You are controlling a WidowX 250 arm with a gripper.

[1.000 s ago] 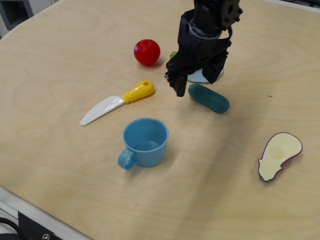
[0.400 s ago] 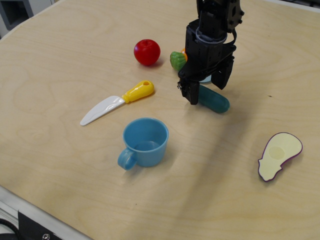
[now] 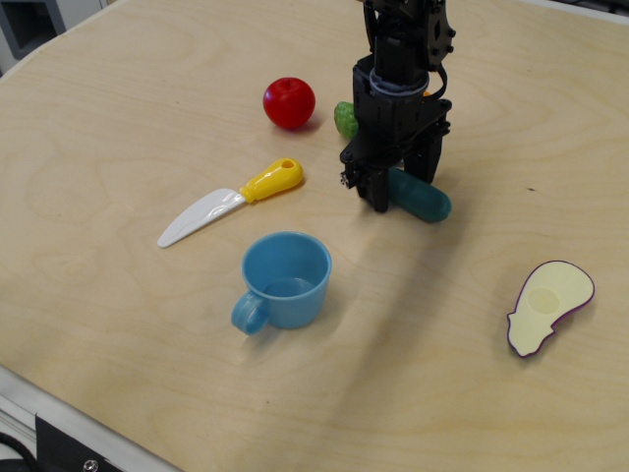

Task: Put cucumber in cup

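My gripper will grab the cucumber by one rounded end next, so the cucumber's other end (image 3: 433, 206) stays free to go into the cup (image 3: 287, 277).
The dark teal cucumber (image 3: 428, 202) lies on the wooden table, right of centre. My gripper (image 3: 398, 182) is low over its left end. The jaws are open, with one finger in front of the cucumber and one behind it. The left part of the cucumber is hidden by the front finger. I cannot tell whether the fingers touch it. The light blue cup (image 3: 287, 277) stands upright and empty, nearer the front and to the left of the gripper. Its handle points front left.
A red tomato (image 3: 289, 102) and a green leafy piece (image 3: 345, 118) lie behind and left of the gripper. A yellow-handled white knife (image 3: 231, 202) lies left of it. A halved eggplant (image 3: 550, 305) lies at the right. The table edge (image 3: 59, 413) runs along the front left.
The gripper has moved right and down from beside the cucumber's left end, and now straddles that end. The cucumber and cup have not moved.
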